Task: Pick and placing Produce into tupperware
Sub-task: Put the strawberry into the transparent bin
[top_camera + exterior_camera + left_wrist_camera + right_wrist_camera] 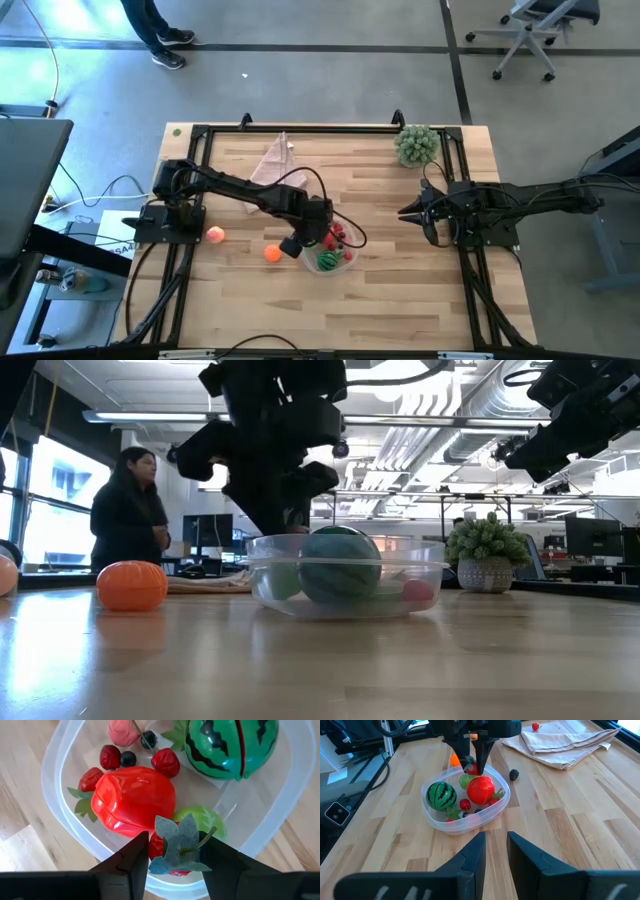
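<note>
The small red strawberry (159,846) hangs low inside the clear tupperware's rim in the left wrist view and would stay in the tupperware, so the left gripper will release it.
The clear tupperware (465,802) sits mid-table and holds a striped melon (441,795), a red apple (480,790), a green apple (466,781) and small berries. My left gripper (175,845) stands over the tub's left side, shut on a small red strawberry (159,846) with a grey-green leaf top. An orange (273,253) and a pink peach (215,235) rest on the wood left of the tub. A dark berry (513,774) lies beside the tub. My right gripper (495,850) waits at the table's right, open by a narrow gap, with nothing in it. My left gripper pinches the small strawberry between its two fingers, just under its leaf top (177,837). The fingers (132,860) come steeply from above, pointing down. The strawberry sits inside the tub's rim, right over the green apple; whether it touches the apple I cannot tell.
A folded pink cloth (272,160) lies at the far side, with a tiny red berry (535,726) near it. A bushy potted plant (417,145) stands at the far right corner. A person (130,510) stands beyond the table. Bare wood lies in front of the tub.
</note>
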